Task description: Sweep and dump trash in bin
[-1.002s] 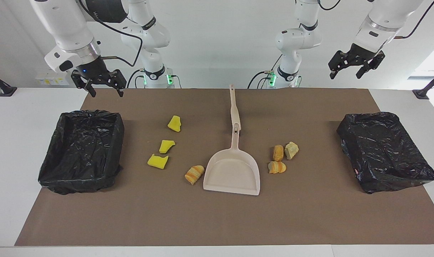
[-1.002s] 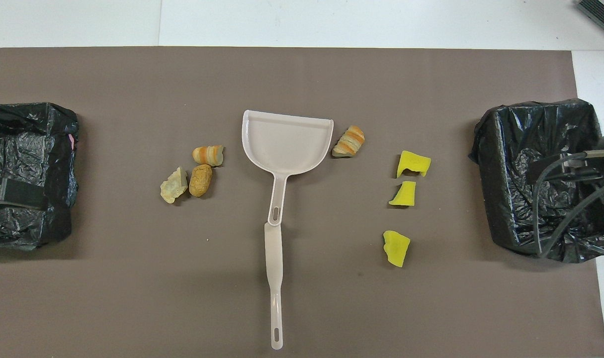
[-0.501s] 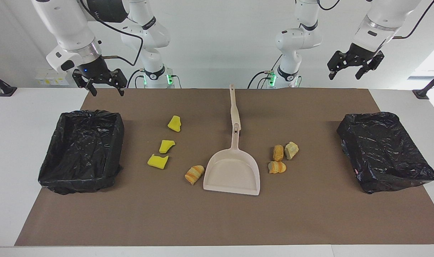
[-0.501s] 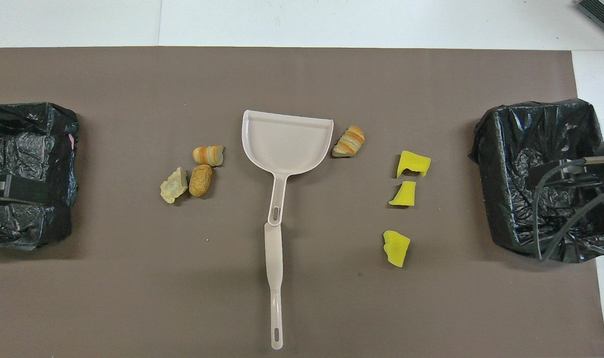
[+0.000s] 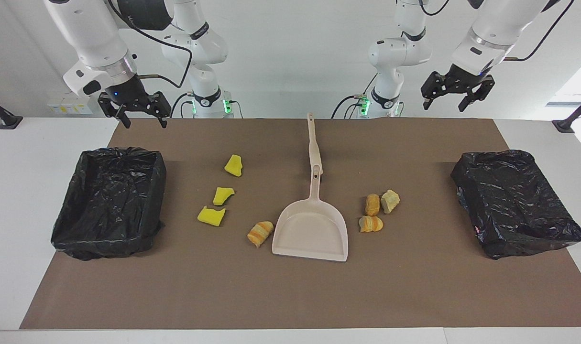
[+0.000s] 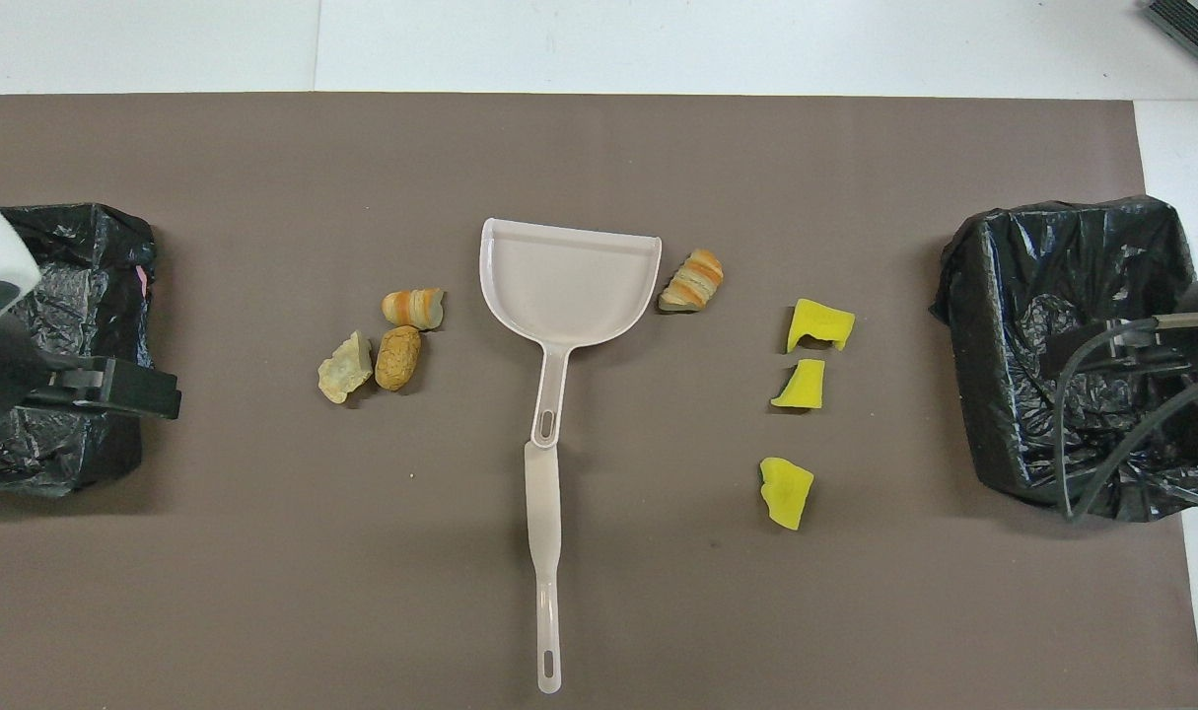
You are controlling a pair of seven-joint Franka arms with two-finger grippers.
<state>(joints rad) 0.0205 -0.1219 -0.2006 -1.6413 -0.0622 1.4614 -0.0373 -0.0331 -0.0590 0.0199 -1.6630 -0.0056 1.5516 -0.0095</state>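
Note:
The right gripper grabs the dustpan by its narrow handle (image 6: 550, 392) next, since the dustpan's pan spreads far wider than my fingers.
The trash lies on the brown mat on either side of a beige dustpan (image 5: 312, 231). Three yellow scraps (image 5: 223, 195) are toward the right arm's end, with a striped bread lump (image 5: 260, 233) beside the pan's mouth. Three more bread lumps (image 5: 378, 210) sit toward the left arm's end. A black-lined bin (image 5: 123, 152) stands at the right arm's end and another bin (image 5: 491, 155) at the left arm's end. My right gripper (image 5: 144, 124) hangs open, high above its bin. My left gripper (image 5: 444, 103) is open, high in the air, holding nothing.
The dustpan's short handle (image 6: 544, 552) points toward the robots, its mouth away from them, with a separate beige spatula lying at the handle's end. The brown mat (image 6: 599, 148) covers most of the white table. A cable (image 6: 1111, 424) from the right arm hangs over the bin at that end.
My left gripper has swung toward the middle of the table. The right gripper has hardly moved. Trash, dustpan and bins have not moved.

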